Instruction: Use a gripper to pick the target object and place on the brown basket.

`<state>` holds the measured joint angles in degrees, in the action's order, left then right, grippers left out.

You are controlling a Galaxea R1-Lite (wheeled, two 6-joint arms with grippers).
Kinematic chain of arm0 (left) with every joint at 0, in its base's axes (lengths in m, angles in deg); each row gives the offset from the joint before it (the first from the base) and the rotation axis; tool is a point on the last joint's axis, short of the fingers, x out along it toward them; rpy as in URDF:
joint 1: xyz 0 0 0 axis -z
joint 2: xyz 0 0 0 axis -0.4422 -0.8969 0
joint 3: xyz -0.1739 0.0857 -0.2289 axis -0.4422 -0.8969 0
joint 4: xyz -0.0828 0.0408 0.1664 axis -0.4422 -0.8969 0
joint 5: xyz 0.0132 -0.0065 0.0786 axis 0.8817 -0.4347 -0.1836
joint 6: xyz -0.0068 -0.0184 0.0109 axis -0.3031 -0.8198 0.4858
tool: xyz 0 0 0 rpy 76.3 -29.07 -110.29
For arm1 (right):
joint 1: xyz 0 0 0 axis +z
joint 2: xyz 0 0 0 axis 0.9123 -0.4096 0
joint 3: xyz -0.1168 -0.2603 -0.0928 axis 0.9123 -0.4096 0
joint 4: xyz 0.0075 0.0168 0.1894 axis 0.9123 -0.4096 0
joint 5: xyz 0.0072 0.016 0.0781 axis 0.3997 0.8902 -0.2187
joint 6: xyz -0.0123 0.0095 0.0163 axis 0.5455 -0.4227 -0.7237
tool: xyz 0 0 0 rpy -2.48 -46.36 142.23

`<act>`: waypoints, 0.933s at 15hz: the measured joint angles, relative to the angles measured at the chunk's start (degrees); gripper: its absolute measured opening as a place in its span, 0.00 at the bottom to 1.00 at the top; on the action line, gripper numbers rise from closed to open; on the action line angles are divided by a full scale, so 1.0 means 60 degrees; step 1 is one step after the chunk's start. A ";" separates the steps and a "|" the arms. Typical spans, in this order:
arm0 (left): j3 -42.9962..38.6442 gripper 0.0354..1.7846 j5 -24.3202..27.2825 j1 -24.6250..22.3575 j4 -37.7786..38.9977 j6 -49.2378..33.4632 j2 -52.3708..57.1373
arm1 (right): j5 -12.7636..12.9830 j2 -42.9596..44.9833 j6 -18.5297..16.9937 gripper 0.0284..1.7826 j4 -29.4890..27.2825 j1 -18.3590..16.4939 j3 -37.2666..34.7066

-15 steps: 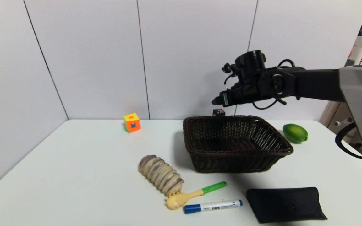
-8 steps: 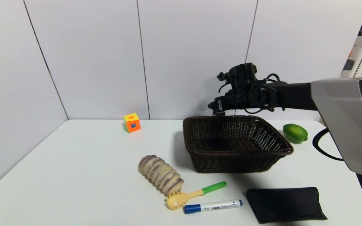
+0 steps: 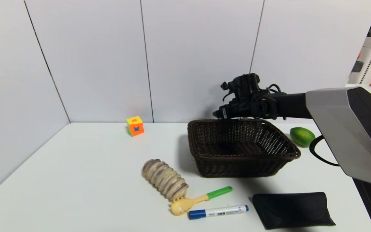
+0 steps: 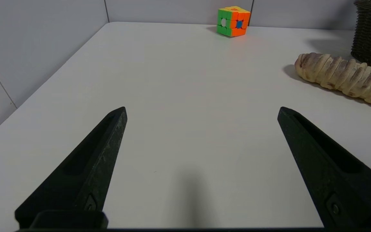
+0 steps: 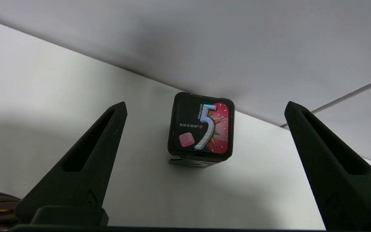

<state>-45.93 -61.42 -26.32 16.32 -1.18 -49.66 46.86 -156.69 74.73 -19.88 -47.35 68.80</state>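
My right fingers are still above the carton's top, so it is too early to close on the black carton's top (image 5: 201, 125); closing now would miss it, and lowering comes first.
The brown basket (image 3: 246, 157) stands right of the table's middle. My right gripper (image 3: 219, 113) hangs low just behind its far rim, by the wall. In the right wrist view this gripper (image 5: 205, 105) is open, its fingers spread wide on either side of the target object (image 5: 201, 127), a small black carton with a silver 5 and red and pink print, standing on the table near the wall. The fingers do not touch it. In the head view the carton is hidden behind the gripper. My left gripper (image 4: 201, 109) is open and empty over bare table, out of the head view.
An orange-yellow puzzle cube (image 3: 135, 125) sits at the back left, a green lime (image 3: 302, 136) right of the basket. In front lie a ridged bread roll (image 3: 164, 179), a yellow tool with a green handle (image 3: 198, 199), a blue marker (image 3: 218, 212) and a flat black pouch (image 3: 293, 209).
My right arm has come down from well above the basket to just behind its far rim, and now covers the carton in the head view. Nothing else moved.
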 joint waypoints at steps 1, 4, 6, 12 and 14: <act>0.0000 0.94 0.0000 0.0000 0.0000 0.0000 0.0000 | 0.0000 -0.0022 0.0000 0.95 0.0004 -0.0006 0.0024; 0.0000 0.94 0.0004 0.0000 0.0004 0.0000 0.0000 | 0.0000 -0.0083 -0.0008 0.95 0.0004 -0.0006 0.0043; 0.0000 0.94 0.0000 0.0000 0.0000 -0.0004 0.0000 | -0.0016 -0.0102 -0.0008 0.95 -0.0067 -0.0051 0.0047; 0.0000 0.94 -0.0002 0.0000 0.0000 -0.0004 -0.0004 | -0.0018 -0.0179 -0.0026 0.95 -0.0205 -0.0075 0.0055; 0.0000 0.94 0.0000 0.0000 0.0000 0.0000 0.0000 | -0.0012 -0.0179 -0.0035 0.95 -0.0500 -0.0093 0.0055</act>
<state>-45.93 -61.42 -26.32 16.32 -1.18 -49.66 46.78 -157.76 74.53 -22.88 -47.91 69.13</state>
